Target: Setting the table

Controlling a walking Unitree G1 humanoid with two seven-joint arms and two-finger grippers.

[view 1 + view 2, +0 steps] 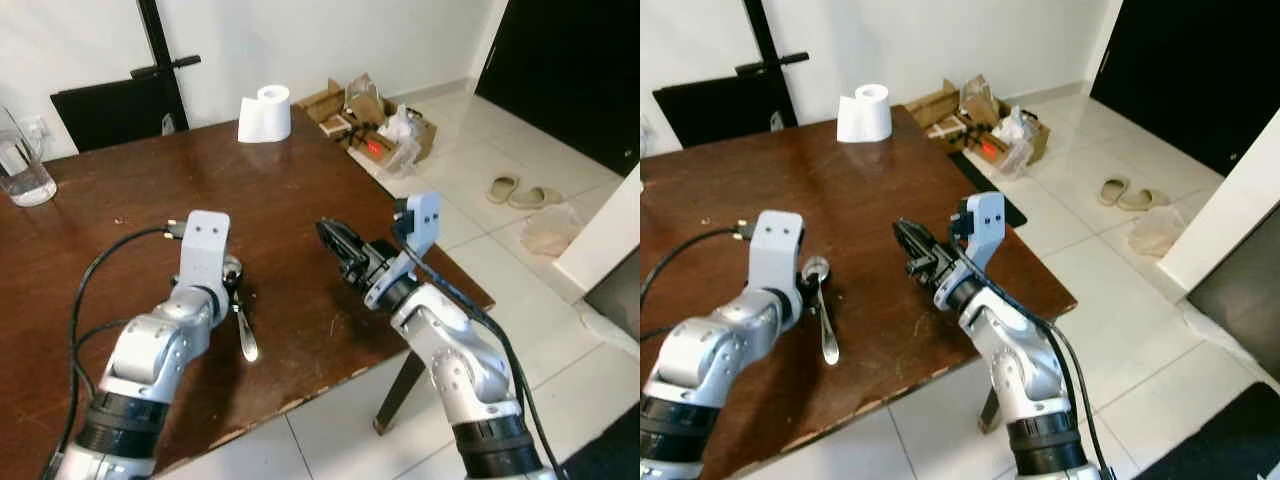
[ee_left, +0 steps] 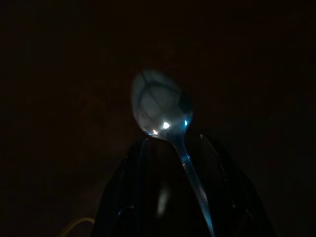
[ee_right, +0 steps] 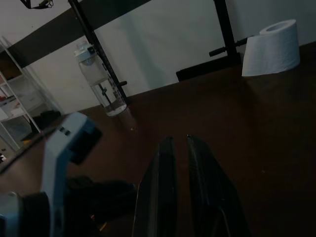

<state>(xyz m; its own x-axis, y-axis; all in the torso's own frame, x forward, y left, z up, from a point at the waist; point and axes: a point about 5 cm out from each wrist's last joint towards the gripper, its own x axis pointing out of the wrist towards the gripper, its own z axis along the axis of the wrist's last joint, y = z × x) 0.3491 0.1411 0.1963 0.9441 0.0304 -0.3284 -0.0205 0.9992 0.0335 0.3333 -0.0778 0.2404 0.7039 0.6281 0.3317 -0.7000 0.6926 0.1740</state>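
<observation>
My left gripper grabs the metal spoon by its slim neck (image 2: 181, 147) next, since the spoon's bowl spreads about as wide as my open fingers.
A metal spoon (image 1: 243, 325) lies on the dark wooden table (image 1: 290, 180), its bowl pointing away from me and its handle toward the front edge. My left gripper (image 2: 173, 143) is low over it. Its black fingers (image 2: 138, 173) stand apart on either side of the handle, with the spoon bowl (image 2: 160, 106) just beyond the tips. My right gripper (image 1: 328, 232) hovers over the table's right part, a hand's width to the right of the spoon. Its fingers (image 3: 165, 163) are slightly apart with nothing between them.
A toilet paper roll (image 1: 265, 113) stands at the table's far edge and a clear water bottle (image 1: 20, 160) at the far left. Beyond the right edge lie cardboard boxes (image 1: 375, 125) and slippers (image 1: 525, 190) on the tiled floor. A black stand (image 1: 160, 60) rises behind the table.
</observation>
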